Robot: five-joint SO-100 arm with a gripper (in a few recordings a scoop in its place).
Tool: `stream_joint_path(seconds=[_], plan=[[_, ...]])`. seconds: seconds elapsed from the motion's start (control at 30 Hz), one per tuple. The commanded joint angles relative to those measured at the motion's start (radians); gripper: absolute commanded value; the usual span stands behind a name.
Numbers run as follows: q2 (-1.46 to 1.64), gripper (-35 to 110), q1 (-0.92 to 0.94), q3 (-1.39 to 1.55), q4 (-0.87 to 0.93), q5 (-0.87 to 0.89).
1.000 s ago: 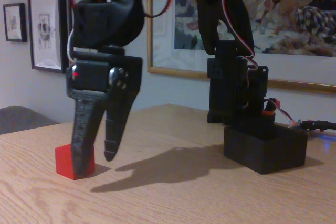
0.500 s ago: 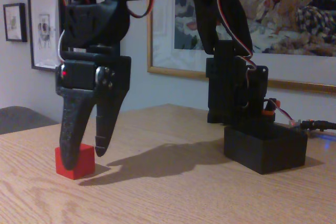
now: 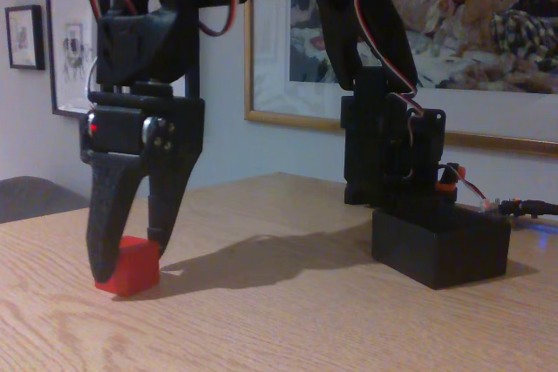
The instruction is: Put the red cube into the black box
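My gripper should next grab the red cube (image 3: 137,271) by its opposite upright sides. Then it can drop the cube into the black box (image 3: 440,247).
The red cube (image 3: 137,271) sits on the wooden table at the left of the fixed view. My black gripper (image 3: 129,257) hangs over it, pointing down, and is open. Its broad left finger (image 3: 106,224) reaches the table in front of the cube's left side and hides that part. The thinner right finger (image 3: 166,206) ends at the cube's upper right corner. Whether the fingers touch the cube I cannot tell. The black box (image 3: 440,247) stands on the table at the right, well apart from the cube.
The arm's black base (image 3: 392,150) with red and white wires rises right behind the box. Framed pictures hang on the wall behind. Bare wooden table (image 3: 279,320) lies between cube and box. A dark chair back (image 3: 35,196) shows at the far left.
The gripper has shifted left over the past second, so its fingers now straddle the cube instead of standing at its right side. The cube has barely moved.
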Motion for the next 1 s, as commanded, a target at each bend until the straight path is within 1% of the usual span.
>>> stream_joint_path(seconds=[0.0,0.27,0.4,0.53,0.83,0.97], plan=[[0.014,26,-0.006,-0.038,0.023,0.028],[0.0,25,-0.023,-0.052,0.026,0.044],[-0.005,23,-0.023,-0.058,0.028,0.052],[-0.018,17,-0.02,-0.08,0.037,0.061],[-0.029,18,-0.002,-0.104,0.061,0.052],[-0.046,14,0.0,-0.127,0.072,0.058]])
